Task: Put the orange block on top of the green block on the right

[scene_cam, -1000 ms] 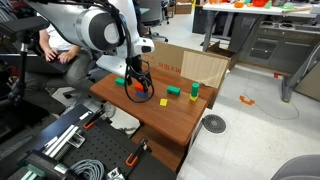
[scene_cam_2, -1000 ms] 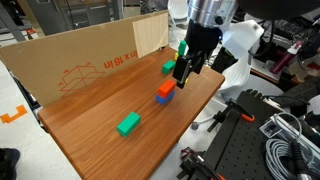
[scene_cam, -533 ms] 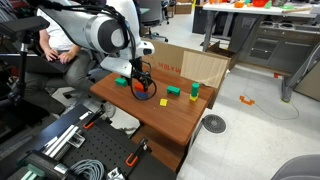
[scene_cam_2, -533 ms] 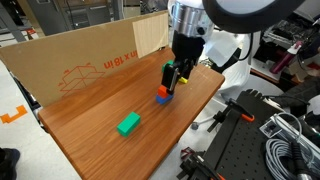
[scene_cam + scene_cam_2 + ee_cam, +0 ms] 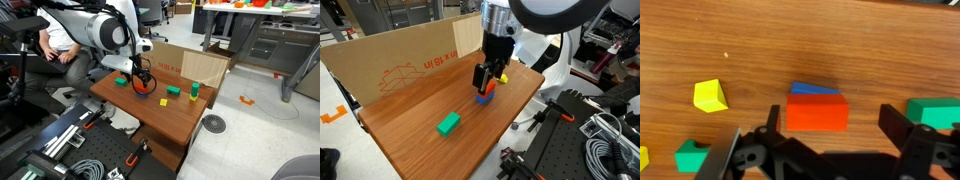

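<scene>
The block in my fingers' gap shows below my fingers, so closing now would miss it. My gripper should first lower about 4 cm, then close on the orange block (image 5: 141, 86) (image 5: 818, 112).
The orange block (image 5: 818, 112) lies on top of a blue block (image 5: 812, 89) on the wooden table. My gripper (image 5: 832, 128) is open, with one finger on each side of the orange block and not touching it. In an exterior view the gripper (image 5: 485, 80) hangs just above the orange block (image 5: 486, 92). A flat green block (image 5: 935, 112) lies to the right in the wrist view, and another green block (image 5: 690, 157) lies at the lower left. In an exterior view my gripper (image 5: 141, 84) hides part of the orange block; green blocks (image 5: 173, 91) lie beyond it.
A yellow block (image 5: 710, 96) lies left of the orange one. An upright green block (image 5: 194, 89) and another green block (image 5: 120, 82) are on the table (image 5: 170, 125). A lone green block (image 5: 448, 124) lies mid-table. A cardboard box (image 5: 400, 60) lines the far edge.
My gripper has moved a little sideways and slightly down over the orange block. The blocks have not moved.
</scene>
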`<state>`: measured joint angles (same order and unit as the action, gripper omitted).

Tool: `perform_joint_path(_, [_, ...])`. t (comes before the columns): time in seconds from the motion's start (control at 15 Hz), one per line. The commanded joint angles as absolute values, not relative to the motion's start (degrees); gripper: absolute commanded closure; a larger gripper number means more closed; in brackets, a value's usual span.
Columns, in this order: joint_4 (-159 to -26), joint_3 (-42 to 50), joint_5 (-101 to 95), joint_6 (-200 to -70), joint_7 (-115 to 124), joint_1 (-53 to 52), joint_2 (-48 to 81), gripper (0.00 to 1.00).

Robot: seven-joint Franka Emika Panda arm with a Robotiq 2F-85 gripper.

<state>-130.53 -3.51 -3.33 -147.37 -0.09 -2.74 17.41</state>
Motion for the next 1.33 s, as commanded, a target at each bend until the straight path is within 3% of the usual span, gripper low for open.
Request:
perform_joint_path(0.0, [-128.17, -2.63, -5.0, -146.91, 0.94, -4.05, 19.38, 0.0])
perform_joint_path(1.27, [-125.02, -0.25, -9.69, -144.34, 5.92, -5.64, 23.85, 0.0])
